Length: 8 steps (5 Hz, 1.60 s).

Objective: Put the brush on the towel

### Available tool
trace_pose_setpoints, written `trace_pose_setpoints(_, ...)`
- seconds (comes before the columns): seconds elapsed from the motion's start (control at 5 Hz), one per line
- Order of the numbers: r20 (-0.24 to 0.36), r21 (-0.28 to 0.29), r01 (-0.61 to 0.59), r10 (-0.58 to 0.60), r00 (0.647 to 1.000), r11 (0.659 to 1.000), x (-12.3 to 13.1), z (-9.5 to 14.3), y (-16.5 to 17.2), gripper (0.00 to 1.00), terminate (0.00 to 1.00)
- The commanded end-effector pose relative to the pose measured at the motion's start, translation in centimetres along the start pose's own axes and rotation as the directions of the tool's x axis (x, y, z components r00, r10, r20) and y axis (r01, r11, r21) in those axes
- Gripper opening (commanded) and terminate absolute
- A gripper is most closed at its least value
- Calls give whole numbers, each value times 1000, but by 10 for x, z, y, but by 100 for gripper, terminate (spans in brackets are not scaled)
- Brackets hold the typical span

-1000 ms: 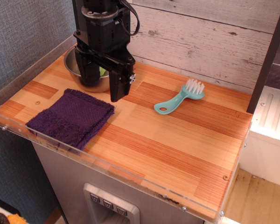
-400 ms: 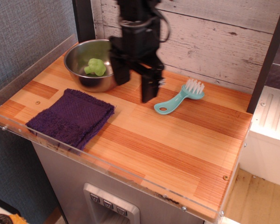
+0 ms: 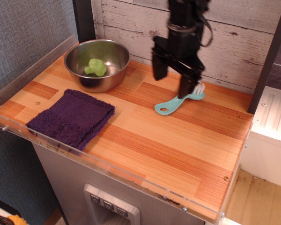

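My gripper next picks up the light-teal brush by its neck (image 3: pixel 181 100) to lay it on the dark purple towel (image 3: pixel 71 117).
The light-teal brush (image 3: pixel 171 105) lies on the wooden counter at the back right, its white bristles toward the wall and its handle hole toward the front left. My gripper (image 3: pixel 172 82) hangs open just above and behind it; one finger (image 3: pixel 186 89) covers part of the brush head, the other finger (image 3: pixel 158 69) is to the left. It holds nothing. The dark purple towel (image 3: pixel 71 117) lies folded at the front left of the counter, well apart from the brush.
A round steel bowl (image 3: pixel 97 64) with a lumpy green object (image 3: pixel 95 67) stands at the back left, behind the towel. A clear plastic rim (image 3: pixel 107 171) runs along the counter's front edge. A whitewashed plank wall (image 3: pixel 234 42) stands behind.
My gripper has moved right from over the bowl and towel area, across the counter, to just above the brush head. The brush, towel and bowl have not moved.
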<state>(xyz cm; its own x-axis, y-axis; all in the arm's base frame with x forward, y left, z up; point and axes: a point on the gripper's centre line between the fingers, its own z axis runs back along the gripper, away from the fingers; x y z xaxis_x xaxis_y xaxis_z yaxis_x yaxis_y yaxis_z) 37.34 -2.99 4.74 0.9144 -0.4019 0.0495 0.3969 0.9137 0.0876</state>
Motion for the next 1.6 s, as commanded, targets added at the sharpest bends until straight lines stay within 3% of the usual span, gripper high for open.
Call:
trace_pose_setpoints(0.0, 25, -29, -41, 41, 999, 999, 17, -14, 2, 100, 0)
trace_pose_setpoints(0.4, -48, -71, -95, 91, 995, 993, 10, -36, 2, 100, 0)
trace_pose_setpoints(0.6, -59, -74, -88, 84, 995, 993, 8, -40, 3, 0, 0)
trace_pose_setpoints(1.0, -26, -78, -47, 45, 999, 996, 8, -26, -2, 0, 0)
trace_pose_setpoints(1.2, 51, -69, -41, 45, 998, 997, 1, 7, -4, 0, 0)
trace_pose_setpoints(1.4, 95, -48, -167, 171, 981, 985, -33, 47, 7, 0, 0)
